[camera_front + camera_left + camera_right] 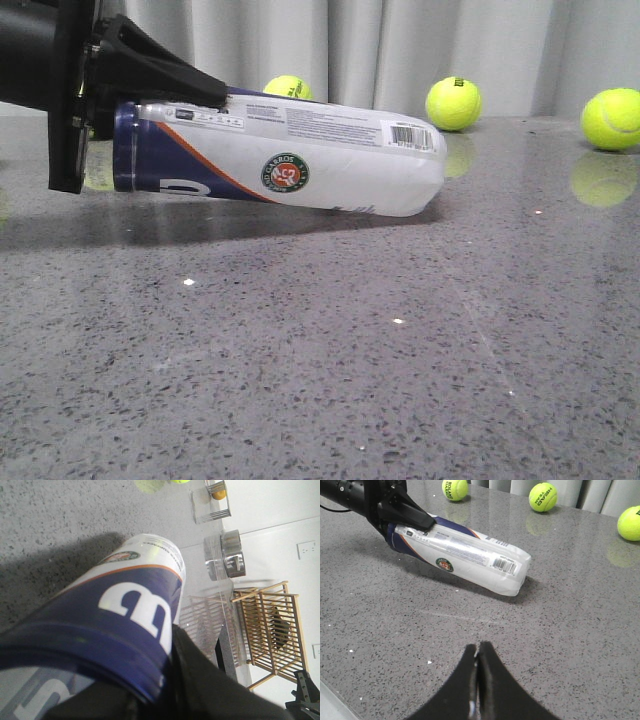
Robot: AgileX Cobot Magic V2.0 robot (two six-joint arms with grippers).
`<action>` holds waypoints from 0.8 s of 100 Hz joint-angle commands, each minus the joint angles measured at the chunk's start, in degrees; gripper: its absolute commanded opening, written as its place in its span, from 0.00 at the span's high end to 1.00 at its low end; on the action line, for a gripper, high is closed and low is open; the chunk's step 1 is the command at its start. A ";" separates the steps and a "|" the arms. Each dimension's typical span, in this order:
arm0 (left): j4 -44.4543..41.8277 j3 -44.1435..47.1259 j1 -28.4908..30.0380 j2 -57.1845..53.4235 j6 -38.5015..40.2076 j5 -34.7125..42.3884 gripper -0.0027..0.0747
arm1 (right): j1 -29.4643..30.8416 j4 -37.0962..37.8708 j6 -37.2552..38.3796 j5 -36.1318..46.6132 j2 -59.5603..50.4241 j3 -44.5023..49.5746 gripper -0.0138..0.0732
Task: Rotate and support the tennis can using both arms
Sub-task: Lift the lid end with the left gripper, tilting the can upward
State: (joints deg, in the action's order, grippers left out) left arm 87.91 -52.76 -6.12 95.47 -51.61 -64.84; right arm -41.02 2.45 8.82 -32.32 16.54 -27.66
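Observation:
I should keep holding the can's navy end with my left gripper and raise it about 8 cm before letting go. The navy end hangs above the grey table, so the can would drop if I opened now.
The tennis can lies nearly flat, navy end to the left and white base to the right. The base rests on the grey table and the navy end is raised a little. My left gripper is shut on the navy end; one black finger lies along the top of the can and the other is inside its open end. In the left wrist view the can fills the frame beside a black finger. My right gripper is shut and empty, over bare table, well short of the can.
Three yellow-green tennis balls sit on the table behind the can, near a grey curtain. Past the table's edge the left wrist view shows a wooden rack and a metal canister.

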 commanded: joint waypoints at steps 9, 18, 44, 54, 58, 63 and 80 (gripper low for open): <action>0.83 -1.30 -0.38 -2.19 -1.26 -1.46 0.99 | 0.33 0.65 -0.07 4.55 0.44 -1.42 0.91; 2.70 -1.30 -0.38 -2.42 -2.98 -3.62 0.99 | 0.33 0.65 -0.07 4.55 0.44 -1.42 0.91; 4.15 -3.64 -0.26 -8.98 -4.08 -3.74 0.99 | 0.33 0.65 -0.07 4.55 0.44 -1.42 0.91; 2.27 -6.64 -0.26 -12.21 -1.66 -3.74 0.99 | 0.33 0.65 -0.07 4.55 0.44 -1.42 0.91; 0.32 -8.31 -0.26 -13.21 -0.25 -3.65 0.99 | 0.33 0.65 -0.07 4.55 0.44 -1.42 0.91; -2.87 -10.52 -0.26 -14.54 1.82 -3.65 0.99 | 0.33 0.65 -0.07 4.55 0.44 -1.42 0.91; -16.94 -19.39 -0.26 -17.54 11.97 -3.86 0.99 | 0.33 0.65 -0.07 4.55 0.44 -1.42 0.91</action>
State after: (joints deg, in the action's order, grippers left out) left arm 74.40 -66.44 -6.12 81.07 -45.41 -66.81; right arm -41.02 2.49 8.93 -32.32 16.54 -27.66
